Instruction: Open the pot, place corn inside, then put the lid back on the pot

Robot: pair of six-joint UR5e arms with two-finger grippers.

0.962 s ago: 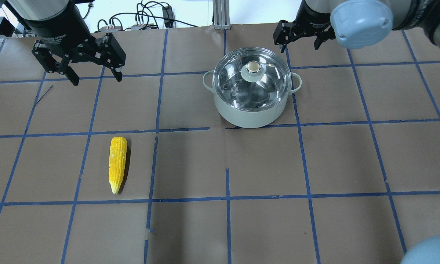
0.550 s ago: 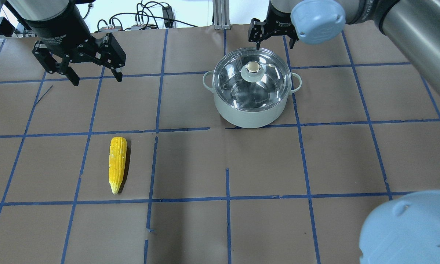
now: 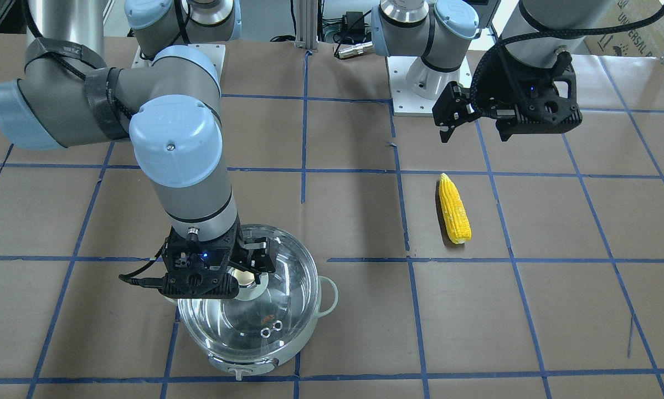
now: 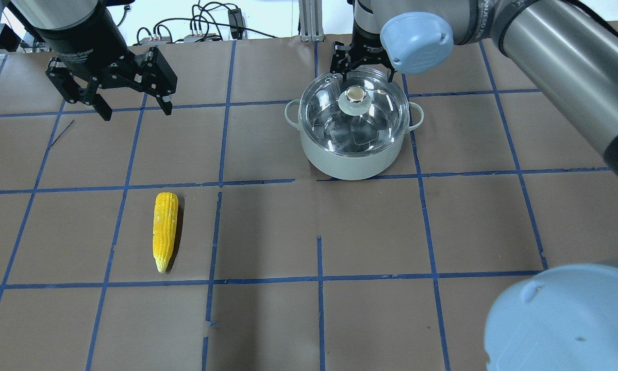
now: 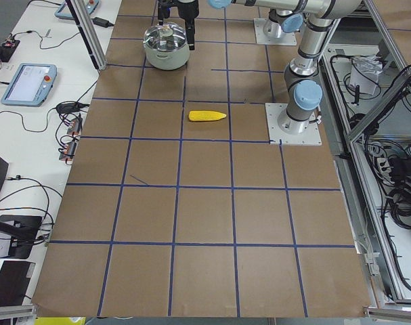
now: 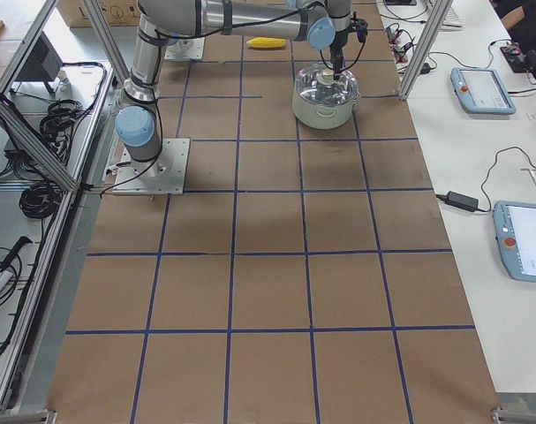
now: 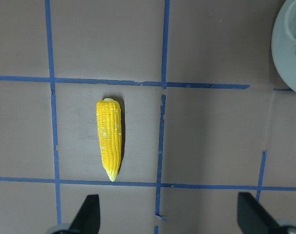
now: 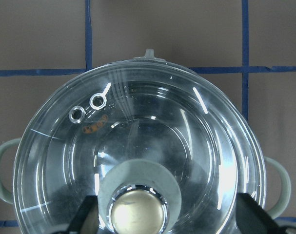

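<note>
My right gripper should next open the pot by the lid's narrow upright knob, as the glass lid is wider than its open fingers.
The pot (image 4: 352,161) stands on the table right of centre with the glass lid (image 4: 376,121) shut on it. The knob (image 4: 356,97) points up. My right gripper (image 4: 363,72) is open and hovers over the lid's far side. In the right wrist view its fingertips (image 8: 87,217) stand either side of the knob (image 8: 138,210), apart from it. The corn (image 4: 165,230) lies flat at the left. My left gripper (image 4: 136,111) is open and empty, held high beyond the corn (image 7: 110,139).
Brown paper with a blue tape grid covers the table (image 4: 370,232). Cables (image 4: 205,28) and an aluminium post (image 4: 309,20) line the far edge. My right arm's elbow (image 4: 561,319) hangs over the near right corner. Arm base plates (image 3: 428,83) sit on the robot's side.
My right gripper has moved left, from beside the pot's right handle to over the lid by the knob. The left arm, corn, pot and lid have not moved.
</note>
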